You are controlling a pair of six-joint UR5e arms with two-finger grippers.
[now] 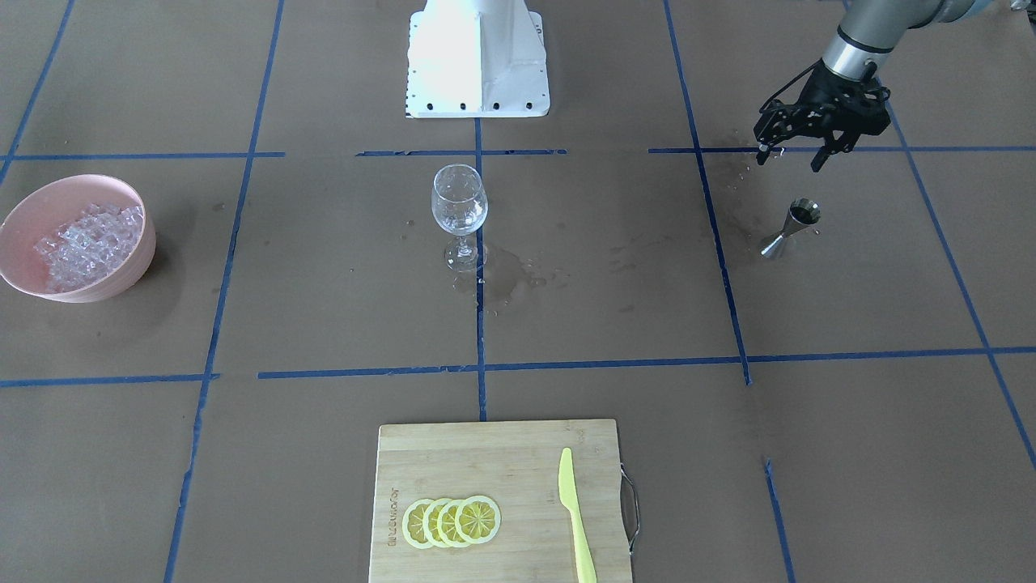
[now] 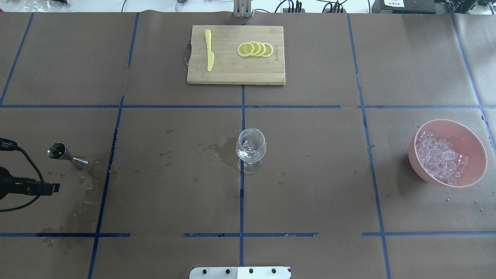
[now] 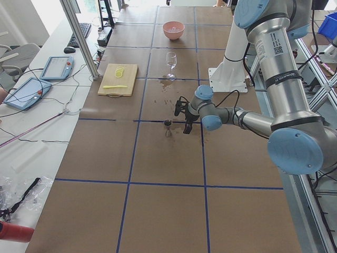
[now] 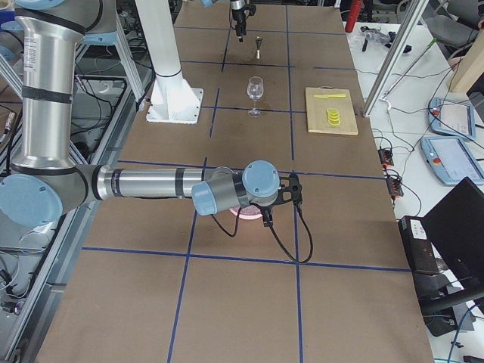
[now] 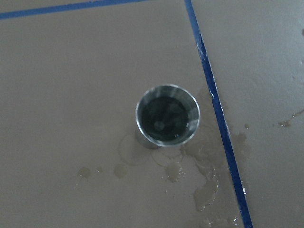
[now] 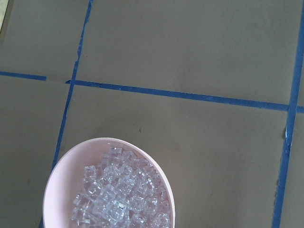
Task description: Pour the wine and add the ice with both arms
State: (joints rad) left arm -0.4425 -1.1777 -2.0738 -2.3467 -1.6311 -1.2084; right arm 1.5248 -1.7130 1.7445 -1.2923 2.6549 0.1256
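Observation:
I will pour the wine into the stemmed glass [image 1: 460, 212], so my left gripper will next pick up the steel jigger by its narrow middle.
A steel jigger [image 1: 791, 229] holding the dark wine [image 5: 167, 118] stands upright on the table at my left side. My left gripper [image 1: 791, 156] hangs open and empty above it, a little toward the robot's base. A clear, empty stemmed wine glass [image 1: 460, 212] stands at the table's middle. A pink bowl [image 2: 476, 143] heaped with the ice [image 2: 440, 157] sits at my right side. It also shows in the right wrist view [image 6: 52, 190]. My right gripper [image 4: 278, 203] hovers over the bowl and is wide open.
A wooden cutting board [image 1: 486, 453] with several lemon slices [image 1: 452, 521] and a yellow knife [image 1: 576, 518] lies at the far side from the robot. Wet patches [image 1: 510, 279] lie around the glass and the jigger. The white pedestal [image 1: 477, 57] stands at the robot's side.

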